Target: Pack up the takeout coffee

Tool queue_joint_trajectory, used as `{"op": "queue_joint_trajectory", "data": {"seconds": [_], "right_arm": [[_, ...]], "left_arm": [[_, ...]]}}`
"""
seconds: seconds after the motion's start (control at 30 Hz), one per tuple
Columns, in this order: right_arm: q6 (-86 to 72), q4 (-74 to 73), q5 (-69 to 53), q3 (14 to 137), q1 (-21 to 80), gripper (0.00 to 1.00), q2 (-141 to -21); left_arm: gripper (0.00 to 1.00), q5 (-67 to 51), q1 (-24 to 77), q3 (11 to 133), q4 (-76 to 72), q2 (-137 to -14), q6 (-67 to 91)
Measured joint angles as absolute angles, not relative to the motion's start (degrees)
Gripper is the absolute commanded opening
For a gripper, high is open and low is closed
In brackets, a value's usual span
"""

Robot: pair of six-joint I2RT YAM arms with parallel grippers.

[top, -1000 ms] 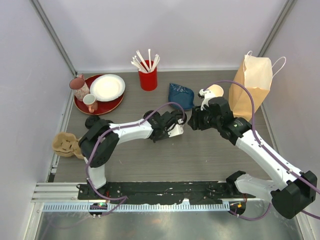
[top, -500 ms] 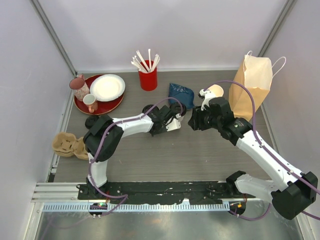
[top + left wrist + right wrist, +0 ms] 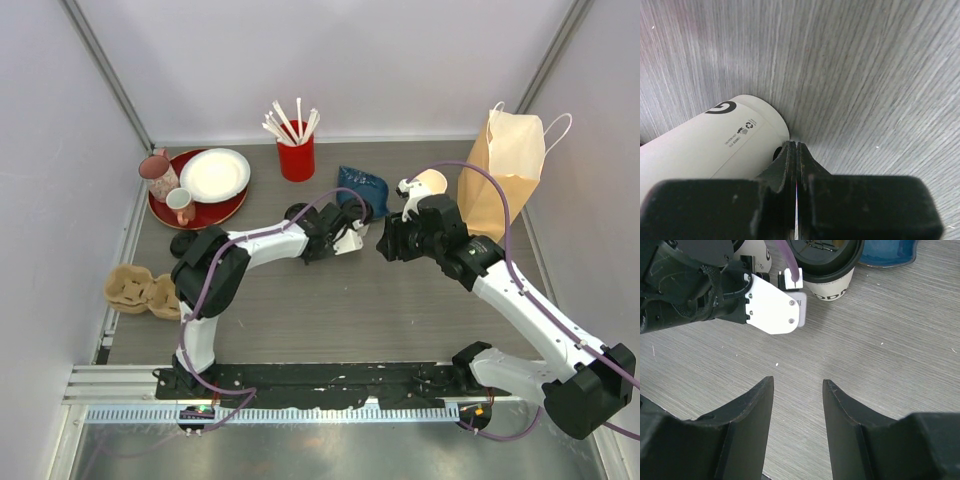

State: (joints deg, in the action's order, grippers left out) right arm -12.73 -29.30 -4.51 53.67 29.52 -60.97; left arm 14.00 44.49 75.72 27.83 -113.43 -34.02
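My right gripper reaches and takes hold of the brown paper bag by its top rim (image 3: 491, 135) next, since the bag's opening stays free to take the coffee cups.
One takeout coffee cup (image 3: 827, 262), cream with a black lid, stands upright beside the blue pouch; in the top view it shows as a dark lid (image 3: 357, 213). The second cream cup (image 3: 715, 145) lies right against the left side of my left gripper's tips; only its wall (image 3: 756, 250) shows in the right wrist view. My left gripper (image 3: 796, 146) is shut on nothing, its tips low over the table beside that cup's end; in the top view it is near the cups (image 3: 348, 230). My right gripper (image 3: 797, 382) is open and empty, hovering over bare table a little short of the cups (image 3: 384, 242).
A brown paper bag (image 3: 512, 165) stands at the back right with a lidless cream cup (image 3: 431, 182) beside it. Blue pouch (image 3: 362, 188), red straw holder (image 3: 296, 158), red tray (image 3: 215, 214) with plate and mugs, cardboard cup carrier (image 3: 140, 290) at the left edge.
My left arm has moved its gripper toward the back, pushing the cups along with it, closer to the blue pouch. My right arm has hardly moved.
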Motion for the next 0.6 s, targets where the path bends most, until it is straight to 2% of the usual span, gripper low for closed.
{"op": "queue_joint_trajectory", "data": {"seconds": [0.23,0.43,0.53,0.6], "right_arm": [[-12.4,-29.8,-4.5,53.7,29.5,0.49,-61.0],[-12.3,-30.1,-4.5,53.7,29.5,0.50,-61.0],[-12.3,-30.1,-4.5,53.7,29.5,0.54,-61.0],[-12.2,-30.6,-3.5,53.9,29.5,0.56,-61.0]], "left_arm": [[0.00,13.2,44.4,76.1,28.5,-113.3,-34.0],[0.06,10.5,45.4,75.6,30.8,-111.1,-33.5],[0.13,9.3,46.4,75.5,32.2,-109.6,-33.5],[0.23,8.4,46.9,75.5,33.3,-108.7,-33.3]]}}
